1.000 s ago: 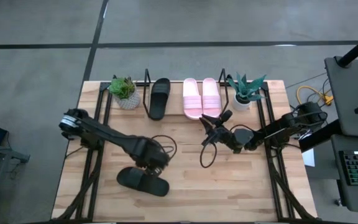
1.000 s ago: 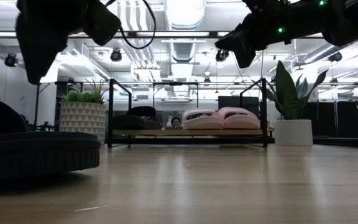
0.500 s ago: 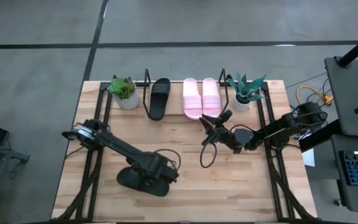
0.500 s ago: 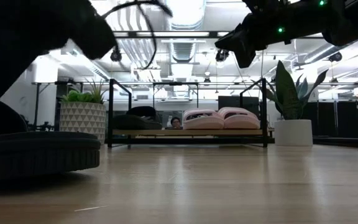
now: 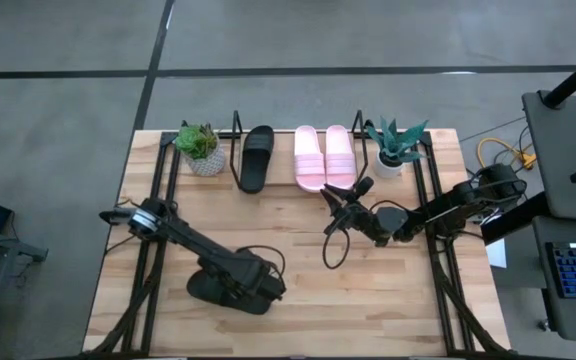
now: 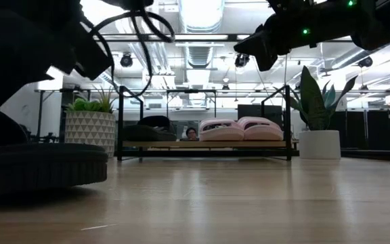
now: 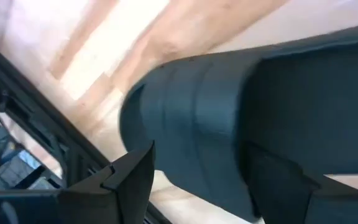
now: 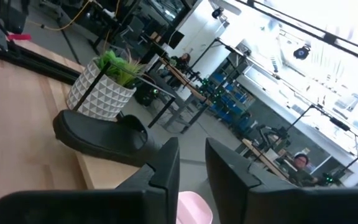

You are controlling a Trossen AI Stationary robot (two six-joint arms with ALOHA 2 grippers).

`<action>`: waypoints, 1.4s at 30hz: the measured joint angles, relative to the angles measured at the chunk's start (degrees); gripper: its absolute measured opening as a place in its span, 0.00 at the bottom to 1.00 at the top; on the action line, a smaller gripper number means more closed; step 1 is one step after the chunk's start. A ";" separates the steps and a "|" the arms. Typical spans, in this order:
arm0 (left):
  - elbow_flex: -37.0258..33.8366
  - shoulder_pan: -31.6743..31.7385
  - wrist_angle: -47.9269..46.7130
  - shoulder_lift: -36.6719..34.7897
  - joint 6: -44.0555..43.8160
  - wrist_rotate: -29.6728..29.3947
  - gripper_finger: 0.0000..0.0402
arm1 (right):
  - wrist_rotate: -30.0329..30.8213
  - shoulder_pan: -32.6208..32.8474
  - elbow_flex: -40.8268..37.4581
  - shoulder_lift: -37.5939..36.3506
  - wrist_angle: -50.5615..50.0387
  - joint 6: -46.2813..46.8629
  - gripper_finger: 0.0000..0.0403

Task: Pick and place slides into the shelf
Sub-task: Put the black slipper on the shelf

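Note:
The black slide needs to go on the shelf beside its matching slide, so my left gripper should grab it by its wide strap (image 7: 194, 115) next.
One black slide (image 5: 211, 290) lies flat on the table near its near edge, left of centre; it also shows in the low view (image 6: 39, 166). My left gripper (image 5: 253, 282) is open and low over it, its fingers on either side of one end of the slide (image 7: 197, 118). On the shelf (image 6: 202, 144) at the far edge rest the other black slide (image 5: 256, 157) and two pink slides (image 5: 325, 157). My right gripper (image 5: 346, 192) is open, empty, and hangs in the air in front of the pink slides. My left gripper comes at the black slide from above. One finger (image 7: 129, 180) stands beside the slide's rounded rim, the other finger (image 7: 278, 180) over its upper side. Whether either finger touches the slide, I cannot tell.
A potted plant (image 5: 200, 148) in a white patterned pot stands left of the shelf, a second plant (image 5: 398, 147) right of it. Black frame rails run along the table's left and right sides. Bare wood lies between the shelf and the near slide.
My left arm has swung down and toward the near edge, and its gripper has come lower onto the black slide on the table. The slide has stayed where it was. My right arm has kept still.

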 joint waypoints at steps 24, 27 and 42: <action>-3.07 -1.76 -0.58 5.93 -0.07 0.11 0.56 | 0.00 0.01 -0.04 0.00 -0.09 1.12 0.16; -2.99 -1.76 -0.55 5.94 0.07 0.45 0.52 | 0.00 0.00 -0.04 0.00 -0.09 0.65 0.16; -2.56 -1.99 -2.95 3.85 17.80 -8.20 0.02 | 0.02 0.00 -0.04 0.02 -0.09 -0.56 0.16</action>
